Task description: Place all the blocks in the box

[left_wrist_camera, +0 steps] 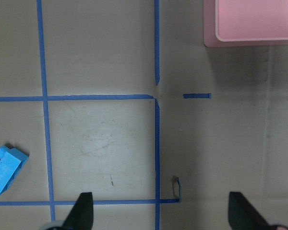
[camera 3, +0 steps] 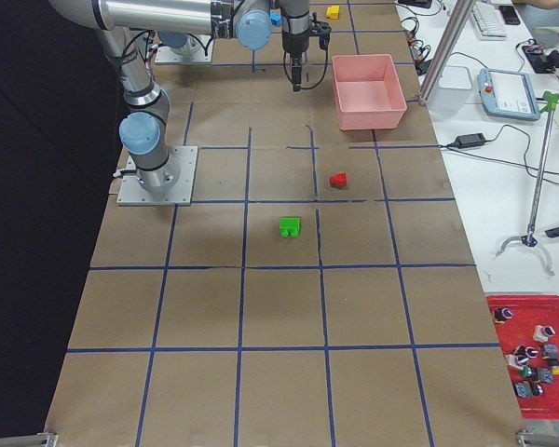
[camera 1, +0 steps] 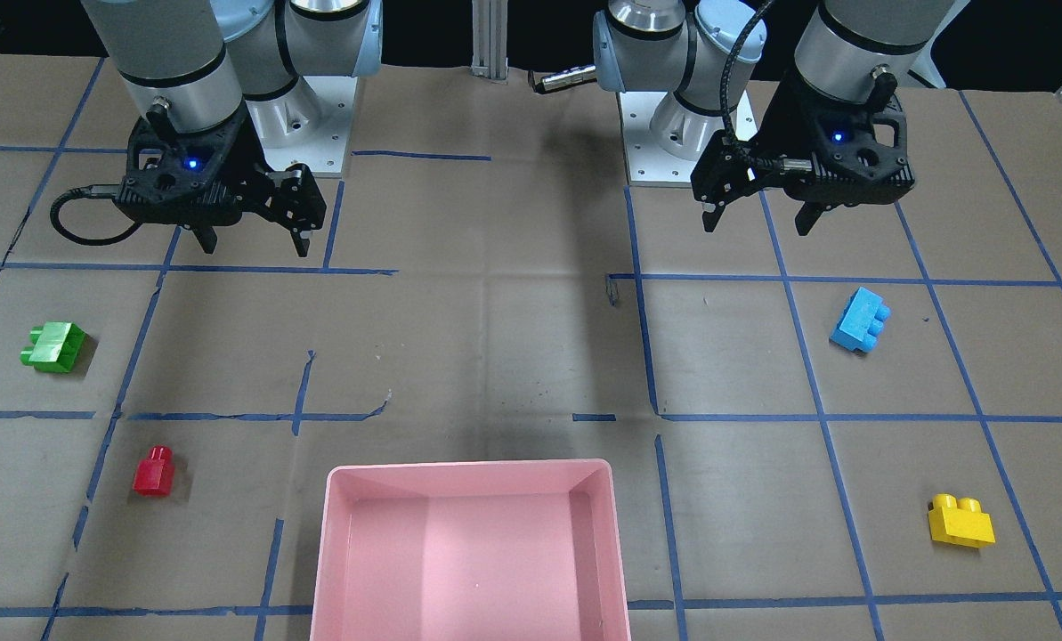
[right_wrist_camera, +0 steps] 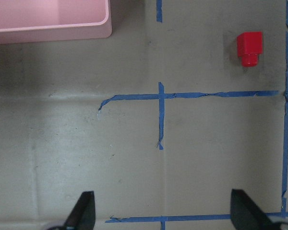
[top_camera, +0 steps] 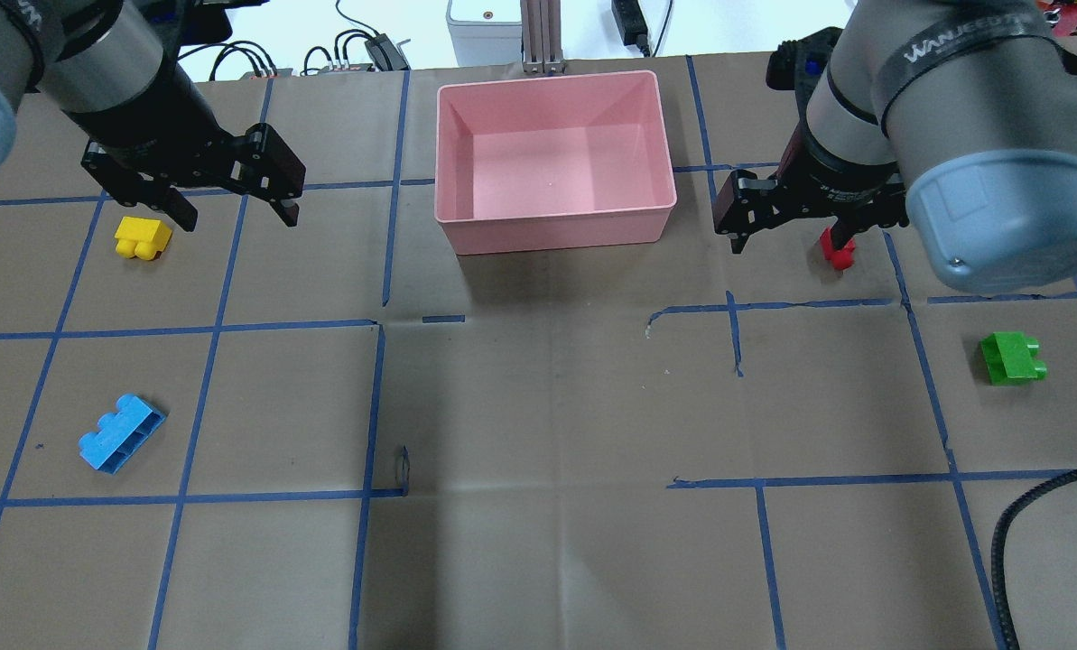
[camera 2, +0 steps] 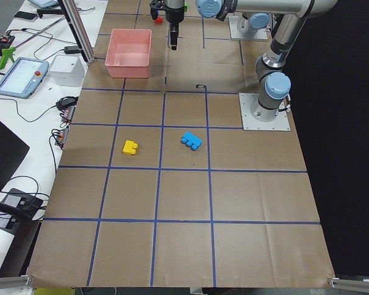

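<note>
The light-blue block (top_camera: 121,433) should go into the pink box, so my left gripper next needs to grab it across its studs and flat base.
The pink box (camera 1: 468,465) stands open at the table's far middle edge, and it also shows in the overhead view (top_camera: 556,230). No block shows inside it. The green block (top_camera: 1012,358) and the red block (top_camera: 836,248) lie on my right side. The light-blue block (top_camera: 121,433) and the yellow block (top_camera: 143,238) lie on my left side. My left gripper (top_camera: 238,219) hangs open and empty above the table, just right of the yellow block. My right gripper (top_camera: 791,246) hangs open and empty, and its finger partly covers the red block. The right wrist view shows the red block (right_wrist_camera: 249,48) far ahead to the right. The left wrist view shows the blue block (left_wrist_camera: 7,170).
Blue tape lines grid the brown table. The two arm bases (camera 1: 304,125) (camera 1: 682,133) stand at the robot's edge. A black cable loops beside the right wrist (camera 1: 77,223). Devices and wires (top_camera: 366,50) lie beyond the box.
</note>
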Motion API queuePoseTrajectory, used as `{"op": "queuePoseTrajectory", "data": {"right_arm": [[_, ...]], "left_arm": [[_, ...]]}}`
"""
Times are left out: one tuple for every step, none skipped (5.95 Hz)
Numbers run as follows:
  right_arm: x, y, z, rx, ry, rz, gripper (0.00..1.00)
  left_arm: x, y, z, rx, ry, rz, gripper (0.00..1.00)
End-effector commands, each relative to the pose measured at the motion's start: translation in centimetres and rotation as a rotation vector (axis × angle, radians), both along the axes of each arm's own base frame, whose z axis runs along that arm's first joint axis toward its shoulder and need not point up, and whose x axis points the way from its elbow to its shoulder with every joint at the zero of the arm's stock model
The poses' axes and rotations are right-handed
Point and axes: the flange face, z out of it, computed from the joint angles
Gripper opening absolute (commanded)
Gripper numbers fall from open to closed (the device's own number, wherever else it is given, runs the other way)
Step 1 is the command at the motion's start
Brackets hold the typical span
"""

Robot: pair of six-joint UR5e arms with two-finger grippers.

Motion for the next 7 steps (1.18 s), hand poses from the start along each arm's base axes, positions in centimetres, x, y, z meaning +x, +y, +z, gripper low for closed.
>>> {"op": "queuePoseTrajectory", "data": {"right_arm": [[0.01,-0.06,0.12,-0.006,-0.001,0.0,1.0],[0.01,0.08,-0.34,0.005,-0.001,0.0,1.0],[-0.01,0.08,-0.35,0.005,0.001,0.0,1.0],[0.01,0.11,-0.42,0.006,-0.001,0.0,1.0],[0.01,-0.02,-0.03,-0.003,-0.001,0.0,1.0],[0.01,0.11,-0.42,0.006,-0.001,0.0,1.0],[-0.07,0.11,-0.5,0.008,-0.001,0.0,1.0]], "left_arm": [[-0.03,-0.03,-0.03,0.0,0.003,0.0,0.99],[-0.02,0.03,0.04,-0.001,0.002,0.002,0.99],[-0.03,0.03,0.04,-0.001,0.003,0.002,0.99],[-0.01,-0.4,-0.1,0.002,0.004,0.002,0.99],[-0.02,-0.2,0.19,-0.004,0.003,0.002,0.99],[0.04,-0.02,0.25,-0.004,0.003,0.003,0.99],[0.26,0.2,-0.06,0.002,-0.004,-0.001,0.99]]}}
